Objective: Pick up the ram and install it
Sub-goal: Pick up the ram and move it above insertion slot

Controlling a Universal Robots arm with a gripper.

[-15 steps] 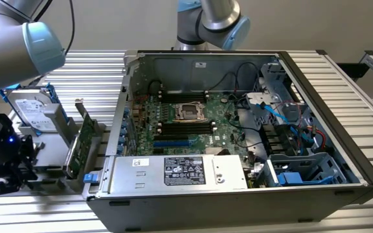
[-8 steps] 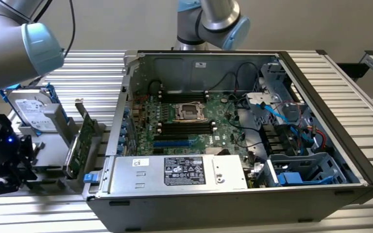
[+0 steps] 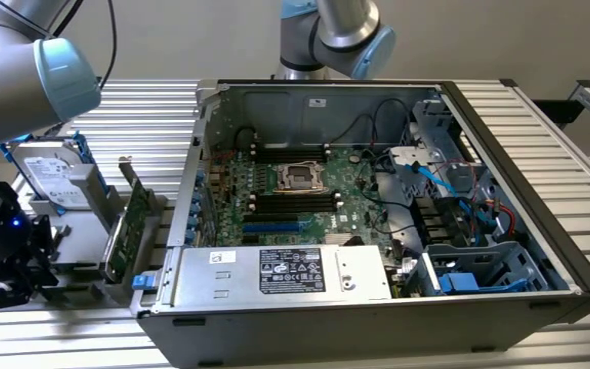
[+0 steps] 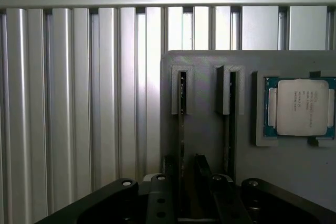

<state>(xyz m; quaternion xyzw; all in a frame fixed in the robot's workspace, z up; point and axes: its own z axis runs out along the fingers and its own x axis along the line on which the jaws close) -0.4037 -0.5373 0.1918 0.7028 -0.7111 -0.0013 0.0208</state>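
The grey slot bracket is wrapped around the end of the ram [image 4: 181, 100]. My gripper therefore needs to take hold of the ram by the bare middle of its upper edge [image 4: 181, 179] next.
In the wrist view the ram [image 4: 181, 100] stands on edge in one slot of a grey holder [image 4: 205, 145], so I see it as a thin dark line. My gripper [image 4: 185, 178] hangs just above it. The dark fingers [image 4: 169, 167] stand apart, one on each side of the stick's edge, with a gap still showing. A second thin board [image 4: 231, 103] stands in the neighbouring slot. In the exterior view my gripper [image 3: 8, 269] is low at the exterior view's left, beside the open computer case [image 3: 203, 138]. The motherboard's black memory slots [image 3: 293, 201] lie inside.
A silver processor chip [image 4: 299, 106] sits in a recess of the holder beside the slots. At the exterior view's left, a green expansion card [image 3: 123, 227] and a hard drive [image 3: 54, 181] stand upright between gripper and case. The base of my robot arm [image 3: 331, 34] rises behind the case.
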